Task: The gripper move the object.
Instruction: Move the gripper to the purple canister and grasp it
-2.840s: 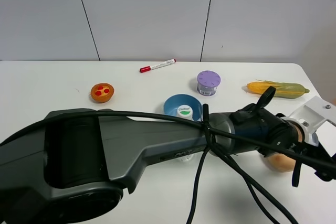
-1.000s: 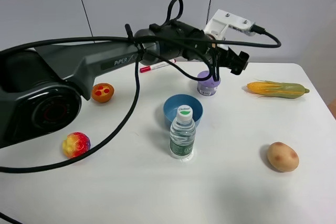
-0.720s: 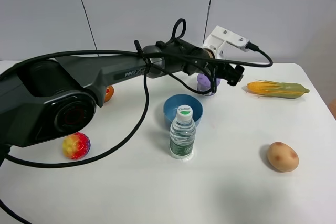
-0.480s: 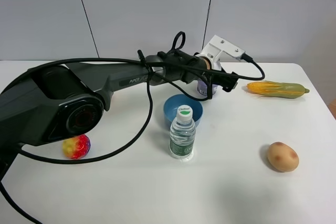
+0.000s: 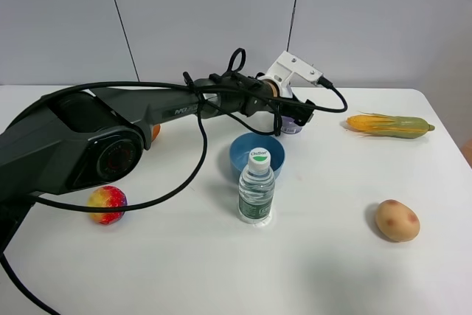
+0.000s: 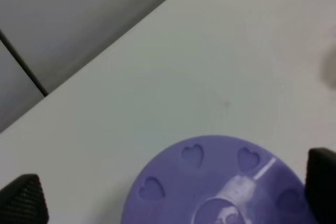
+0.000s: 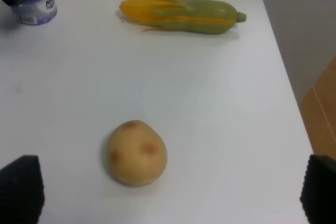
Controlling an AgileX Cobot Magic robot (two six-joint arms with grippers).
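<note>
I will lower my left gripper before I close it on the jar, because the gripper's fingers are above the jar's lavender lid.
The jar with the lavender lid (image 5: 292, 127) stands at the back of the table, behind the blue bowl (image 5: 247, 151); only its lower part shows under my left gripper (image 5: 293, 113). In the left wrist view the lid (image 6: 220, 177), embossed with hearts, lies between the two black fingertips (image 6: 21, 203), and the jaws stand open on either side of it. In the right wrist view the jar (image 7: 34, 9) is capped by the left gripper's black jaws. My right gripper (image 7: 169, 192) is open and empty above the table near the potato (image 7: 137, 152); it is out of the exterior view.
A water bottle (image 5: 256, 187) stands in front of the blue bowl. A corn cob (image 5: 389, 125) lies at the back right, the potato (image 5: 397, 220) at the front right, a coloured ball (image 5: 106, 203) at the left. The orange tart (image 5: 154, 131) is mostly hidden behind the left arm.
The left arm swung from the front right to the back of the table. Over the last second its gripper came down over the jar's lid.
</note>
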